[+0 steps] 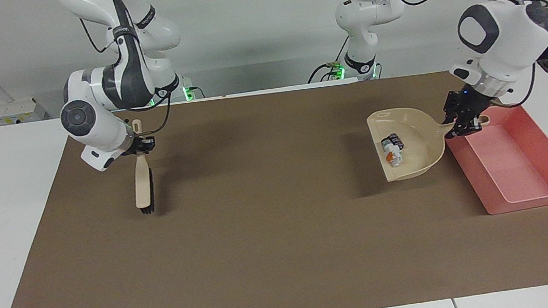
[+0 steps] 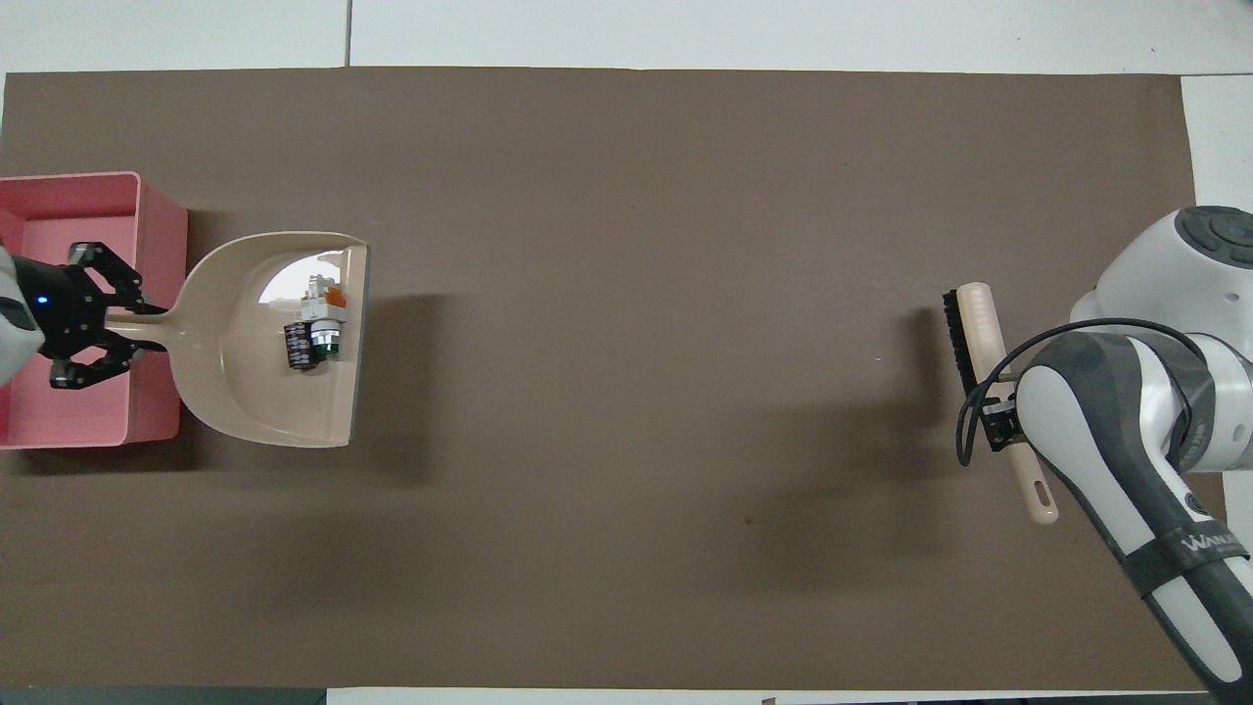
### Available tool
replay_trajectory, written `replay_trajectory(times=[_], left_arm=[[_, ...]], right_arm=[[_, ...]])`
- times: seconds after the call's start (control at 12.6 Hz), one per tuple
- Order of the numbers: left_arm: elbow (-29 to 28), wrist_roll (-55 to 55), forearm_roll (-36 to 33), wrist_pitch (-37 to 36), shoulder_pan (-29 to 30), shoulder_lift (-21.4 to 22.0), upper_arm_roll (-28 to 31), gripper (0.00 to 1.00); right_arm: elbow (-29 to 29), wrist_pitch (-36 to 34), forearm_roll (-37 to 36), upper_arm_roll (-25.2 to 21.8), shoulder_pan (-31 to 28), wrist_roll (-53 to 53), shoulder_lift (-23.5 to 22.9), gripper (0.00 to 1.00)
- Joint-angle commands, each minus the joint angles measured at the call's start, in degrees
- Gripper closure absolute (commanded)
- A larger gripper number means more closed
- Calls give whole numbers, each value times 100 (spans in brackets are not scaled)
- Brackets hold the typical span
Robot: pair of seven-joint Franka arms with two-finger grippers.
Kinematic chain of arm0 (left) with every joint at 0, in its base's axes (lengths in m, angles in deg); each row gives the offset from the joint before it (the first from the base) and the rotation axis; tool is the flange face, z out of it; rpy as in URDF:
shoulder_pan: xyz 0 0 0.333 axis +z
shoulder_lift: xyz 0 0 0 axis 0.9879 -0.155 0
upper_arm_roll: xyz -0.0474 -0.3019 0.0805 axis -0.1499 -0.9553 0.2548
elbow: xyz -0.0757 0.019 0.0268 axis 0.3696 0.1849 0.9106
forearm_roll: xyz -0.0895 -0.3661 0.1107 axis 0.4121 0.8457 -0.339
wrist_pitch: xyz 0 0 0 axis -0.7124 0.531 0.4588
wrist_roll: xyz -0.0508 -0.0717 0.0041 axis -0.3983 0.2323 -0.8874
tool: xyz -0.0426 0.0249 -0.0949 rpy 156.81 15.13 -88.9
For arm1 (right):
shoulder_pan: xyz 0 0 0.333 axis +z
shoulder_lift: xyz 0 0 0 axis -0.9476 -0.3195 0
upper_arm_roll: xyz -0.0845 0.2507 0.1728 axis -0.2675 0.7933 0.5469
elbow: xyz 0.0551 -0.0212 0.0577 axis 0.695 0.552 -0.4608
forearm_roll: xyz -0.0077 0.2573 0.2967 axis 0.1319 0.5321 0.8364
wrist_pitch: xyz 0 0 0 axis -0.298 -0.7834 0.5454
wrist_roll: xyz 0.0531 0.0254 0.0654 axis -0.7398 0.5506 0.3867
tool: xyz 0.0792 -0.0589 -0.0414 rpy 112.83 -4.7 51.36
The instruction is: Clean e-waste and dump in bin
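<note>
The brush's bristles hang above the brown mat and the brush would drop if I opened now, so my right gripper should lower the brush about 5 cm first, then let go of it.
My left gripper (image 1: 463, 122) is shut on the handle of a beige dustpan (image 1: 418, 154) and holds it in the air beside the pink bin (image 1: 536, 199), with the hand over the bin's edge. In the pan lie the e-waste bits: a white-grey one with an orange label (image 1: 392, 153) and a dark block (image 1: 396, 139). In the overhead view the left gripper (image 2: 98, 328), the dustpan (image 2: 245, 392), the white-grey bit (image 2: 321, 313), the dark block (image 2: 299, 347) and the bin (image 2: 98, 179) all show. My right gripper (image 1: 142, 145) is shut on a brush (image 1: 142, 186).
A brown mat (image 1: 284, 236) covers most of the white table. The brush (image 2: 979, 338) hangs nearly level, on its side, just over the mat at the right arm's end, held by the right gripper (image 2: 1000, 421). The bin stands at the mat's edge at the left arm's end.
</note>
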Motion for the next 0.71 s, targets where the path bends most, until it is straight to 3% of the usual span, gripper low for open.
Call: replay_trajectory(times=[0.0, 0.4, 0.56, 0.63], left_arm=[[782, 834, 350, -683, 804, -318, -40, 100], [2012, 1276, 298, -1245, 2247, -828, -5, 100], [2540, 1451, 132, -1343, 2442, -1074, 3, 100], [2647, 1469, -26, -1326, 2582, -1127, 4, 100]], right_arm=[[691, 518, -163, 106, -165, 126, 369, 100], [1001, 844, -303, 106, -156, -287, 361, 100], [1176, 1063, -322, 106, -226, -287, 395, 100], [1316, 1204, -330, 106, -305, -287, 430, 93]])
